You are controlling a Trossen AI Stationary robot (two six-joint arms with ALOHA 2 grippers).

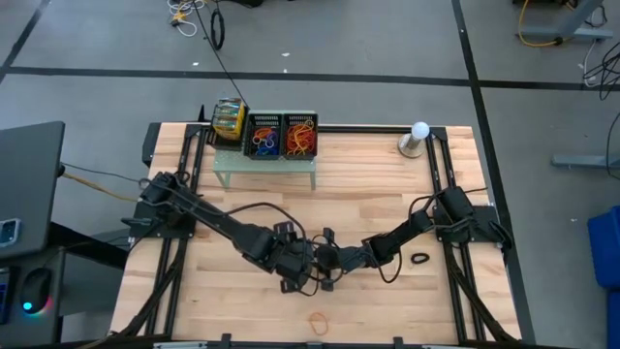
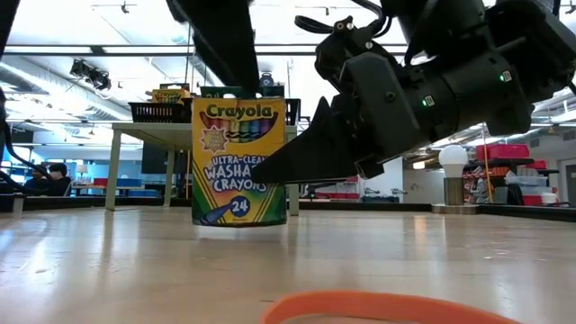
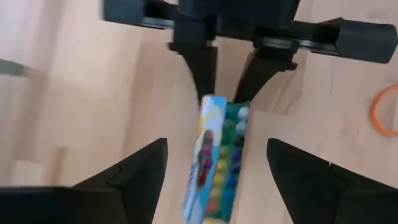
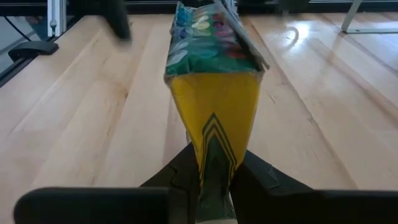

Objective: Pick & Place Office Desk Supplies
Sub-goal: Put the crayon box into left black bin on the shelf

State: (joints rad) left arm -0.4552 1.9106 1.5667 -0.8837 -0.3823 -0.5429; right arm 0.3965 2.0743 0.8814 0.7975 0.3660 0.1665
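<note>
My left gripper grabs the crayon box by its broad sides next, to put the crayon box away in the black mesh tray [image 1: 229, 121].
A yellow-green Crayola crayon box [image 2: 238, 162] is held upright over the middle of the table, its top shut and printed with coloured [image 3: 233, 158] dots. My right gripper [image 4: 214, 163] comes from the table's right and is shut on it. My left gripper [image 3: 217, 143] hovers above the box, pointing steeply down, open, one finger on each side of the box without touching. An orange rubber band [image 1: 318, 317] lies near the front edge, and a black one [image 1: 419, 259] lies in front of my right arm. My right gripper pinches the box's two broad faces between its two fingers, right beside one narrow yellow side [image 4: 214, 134]. The fingers [image 2: 288, 166] come nearly level from the table's right. The box stays upright, its bottom just above the table.
At the far edge a pale-green shelf [image 1: 266, 167] carries two black mesh trays [image 1: 263, 136] [image 1: 300, 136], one holding coiled key-ring bands and the other rubber bands, with yellow crayon boxes in a third black tray [image 1: 229, 118] beside them. A white ball lamp [image 1: 418, 136] stands at the far right. Mostly bare wood lies in front of both arms.
</note>
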